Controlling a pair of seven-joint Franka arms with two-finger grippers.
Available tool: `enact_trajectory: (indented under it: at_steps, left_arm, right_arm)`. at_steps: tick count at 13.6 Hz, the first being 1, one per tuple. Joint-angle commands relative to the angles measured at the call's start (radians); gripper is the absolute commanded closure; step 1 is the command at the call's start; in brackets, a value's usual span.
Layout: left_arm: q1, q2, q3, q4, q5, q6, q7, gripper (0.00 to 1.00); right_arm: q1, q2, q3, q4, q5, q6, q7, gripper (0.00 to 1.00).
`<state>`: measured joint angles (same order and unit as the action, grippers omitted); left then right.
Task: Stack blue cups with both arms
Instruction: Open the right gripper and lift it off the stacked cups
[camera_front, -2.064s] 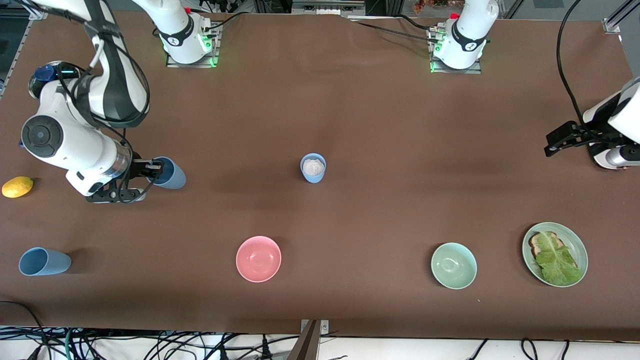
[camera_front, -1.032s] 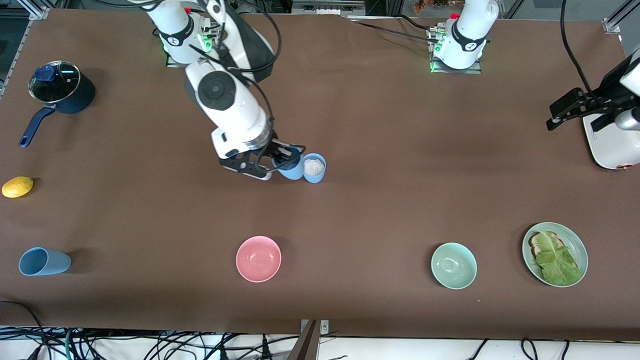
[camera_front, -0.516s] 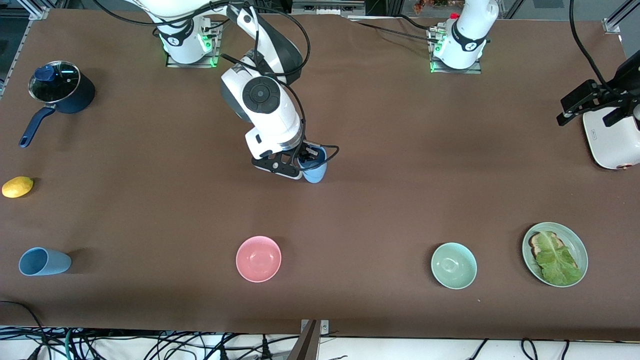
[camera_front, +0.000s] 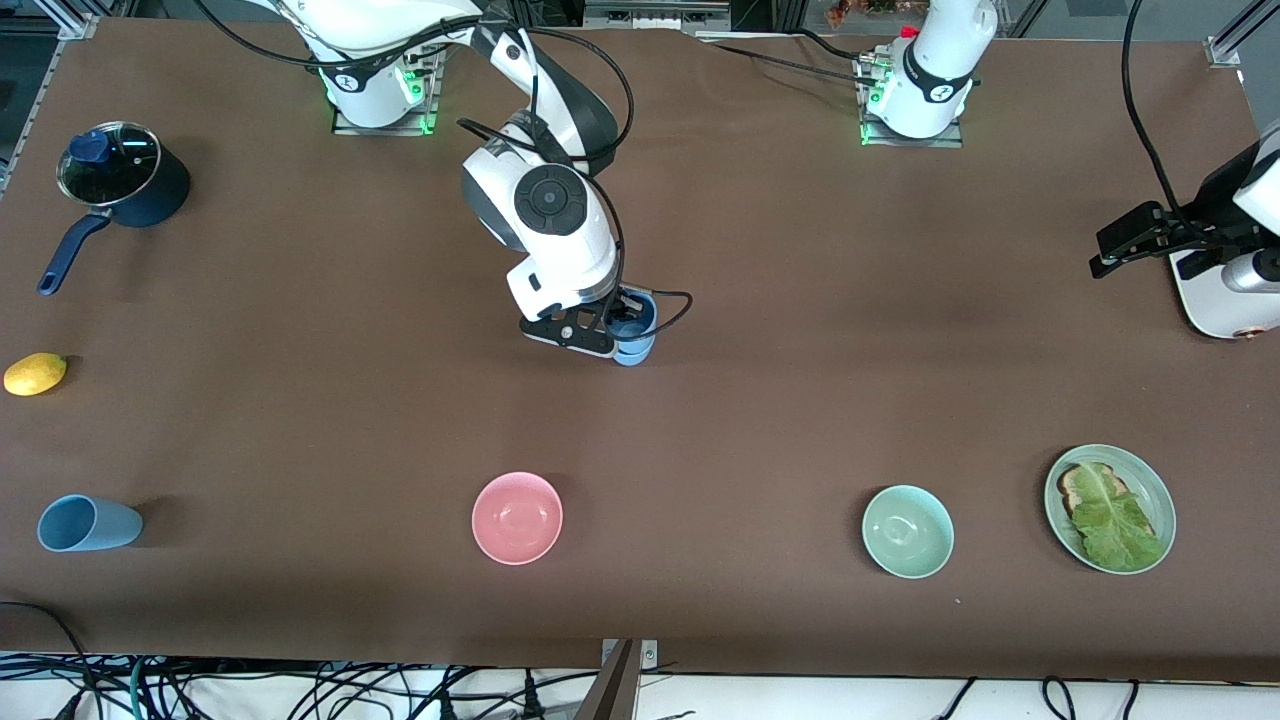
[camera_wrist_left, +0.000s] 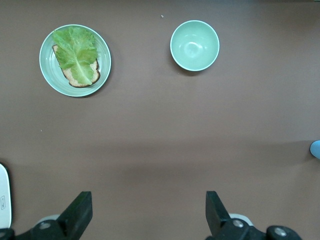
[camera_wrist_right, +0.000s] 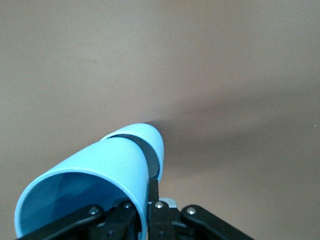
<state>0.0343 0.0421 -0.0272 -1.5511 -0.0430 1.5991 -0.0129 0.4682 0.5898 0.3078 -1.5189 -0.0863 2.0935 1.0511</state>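
My right gripper releases the cup now: the held cup's base (camera_wrist_right: 127, 147) sits inside the lower cup's rim (camera_wrist_right: 150, 134) in the right wrist view, so it would remain nested.
My right gripper (camera_front: 622, 322) is shut on the rim of a sky-blue cup (camera_front: 645, 314) at the middle of the table. It holds the cup upright, with its base down in the mouth of a second sky-blue cup (camera_front: 633, 353), whose whitish inside is hidden. In the right wrist view one finger (camera_wrist_right: 150, 167) lies along the outside of the held cup (camera_wrist_right: 100, 165), and the lower cup's rim (camera_wrist_right: 150, 134) shows past it. My left gripper (camera_front: 1125, 250) is open and empty, and waits over the left arm's end of the table; it also shows in the left wrist view (camera_wrist_left: 147, 215).
A third sky-blue cup stands upright near the front camera at the right arm's end. A pink bowl (camera_front: 517, 517), a green bowl (camera_front: 907, 531) and a plate with lettuce toast (camera_front: 1110, 508) stand nearer the camera. A navy pot (camera_front: 122, 180), a lemon (camera_front: 35, 373) and a white appliance (camera_front: 1215, 300) also stand on the table.
My right arm has carried the held cup from its end of the table to the middle and brought it down onto the second sky-blue cup. The left gripper has shifted slightly.
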Motion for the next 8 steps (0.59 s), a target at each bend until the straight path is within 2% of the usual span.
enact_trajectory:
  at_steps: [1,3,4,5,6,8]
  left_arm:
    - [-0.005,0.004,0.000,0.014,0.015,-0.013,0.024,0.00]
    - [-0.007,0.004,0.000,0.010,0.015,-0.013,0.025,0.00]
    - [-0.007,0.004,0.000,0.008,0.015,-0.013,0.025,0.00]
    - [-0.007,0.004,0.001,0.008,0.015,-0.013,0.025,0.00]
    - [-0.007,0.004,0.000,0.006,0.015,-0.013,0.025,0.00]
    - [-0.007,0.001,0.000,0.003,0.015,-0.014,0.025,0.00]
  right_arm:
    - [0.013,0.012,-0.007,0.028,-0.021,-0.030,0.015,1.00]
    - [0.013,0.013,-0.007,0.023,-0.026,-0.030,0.015,1.00]
    - [0.012,0.013,-0.007,0.023,-0.024,-0.030,0.017,0.84]
    - [0.012,0.013,-0.007,0.023,-0.026,-0.030,0.018,0.21]
    - [0.012,0.012,-0.009,0.023,-0.027,-0.036,0.018,0.00]
    - [0.009,0.002,-0.009,0.032,-0.027,-0.058,0.012,0.00]
